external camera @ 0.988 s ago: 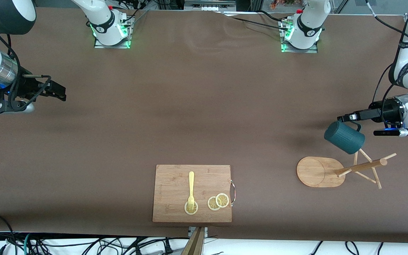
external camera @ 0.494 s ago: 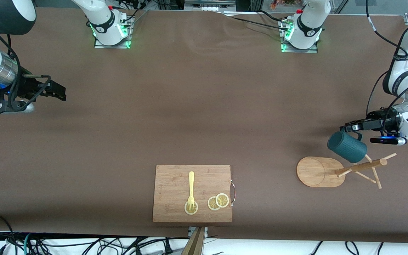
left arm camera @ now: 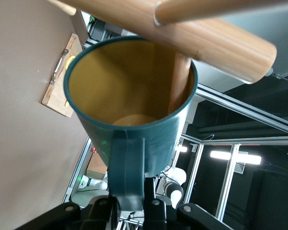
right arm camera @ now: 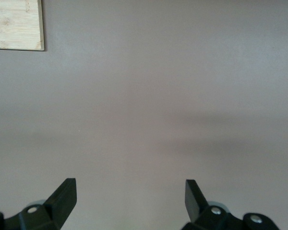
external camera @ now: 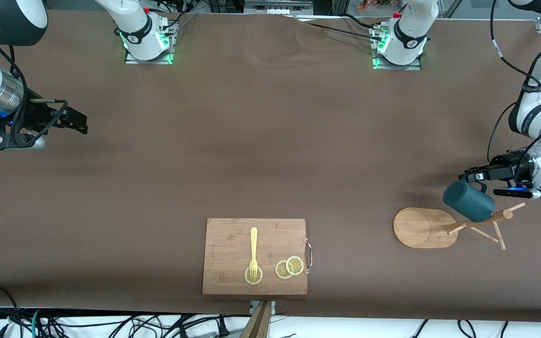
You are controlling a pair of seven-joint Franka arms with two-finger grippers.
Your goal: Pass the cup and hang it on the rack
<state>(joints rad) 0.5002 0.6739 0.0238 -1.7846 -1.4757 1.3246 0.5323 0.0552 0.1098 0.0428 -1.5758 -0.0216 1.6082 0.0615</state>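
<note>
The left gripper should open: a wooden peg reaches inside the cup's opening, so the cup would hang there.
My left gripper (external camera: 475,177) is shut on the loop handle (left arm camera: 127,172) of the dark teal ribbed cup (external camera: 468,202). It holds the cup tilted against the upper pegs of the wooden rack (external camera: 479,220), over the rack's oval base (external camera: 423,227). In the left wrist view the cup (left arm camera: 105,139) shows its yellowish inside, the rack's post (left arm camera: 201,33) crosses just above the rim, and one peg (left arm camera: 180,81) reaches into the cup's mouth. My right gripper (external camera: 80,123) is open and empty, waiting above the table at the right arm's end; its view shows only bare table between its jaws (right arm camera: 129,191).
A rectangular wooden cutting board (external camera: 255,256) lies near the front camera's edge, mid-table, with a yellow fork (external camera: 253,251) and lemon slices (external camera: 289,267) on it. Its corner shows in the right wrist view (right arm camera: 14,24). The arm bases stand along the table's robot edge.
My left gripper has carried the cup down and toward the left arm's end, from beside the rack's top onto its pegs. The right arm has not moved.
</note>
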